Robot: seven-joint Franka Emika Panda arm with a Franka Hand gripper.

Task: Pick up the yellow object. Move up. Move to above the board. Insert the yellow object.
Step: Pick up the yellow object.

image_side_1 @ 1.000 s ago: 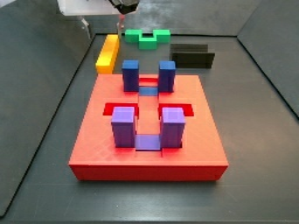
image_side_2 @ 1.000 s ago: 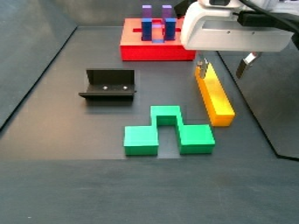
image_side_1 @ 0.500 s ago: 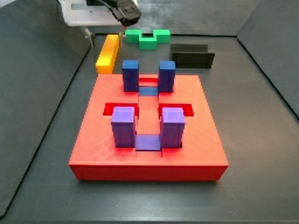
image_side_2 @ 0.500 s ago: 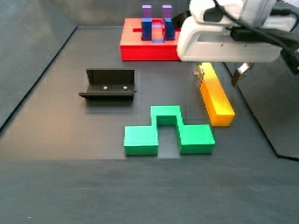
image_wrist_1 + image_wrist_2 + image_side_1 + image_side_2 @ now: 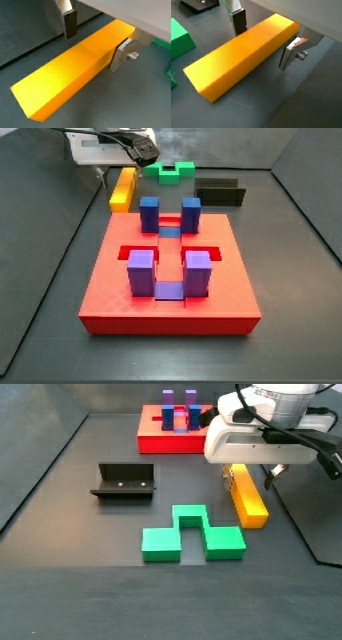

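My gripper will next grab the yellow object by its long sides near the green block, to insert it into the red board (image 5: 120,293).
The yellow object (image 5: 77,70) is a long yellow-orange bar lying flat on the dark floor. It shows in both wrist views (image 5: 241,57) and both side views (image 5: 123,188) (image 5: 245,496). My gripper (image 5: 95,37) (image 5: 264,37) is open and low over the bar's middle, with a finger on each long side. One finger (image 5: 120,52) stands close against the bar. The other finger (image 5: 69,22) stands apart from it. In a side view the gripper (image 5: 251,472) hides the bar's far end. The red board (image 5: 120,293) (image 5: 160,442) with blue and purple posts lies apart from the bar.
A green notched block (image 5: 191,534) (image 5: 170,171) lies beside the bar, and its corner shows in a wrist view (image 5: 179,40). The dark fixture (image 5: 124,481) (image 5: 221,190) stands farther off. The grey enclosure wall runs close along the bar's outer side.
My gripper has come down over the bar's middle, so its fingers now stand on either side of the bar. The bar has not moved.
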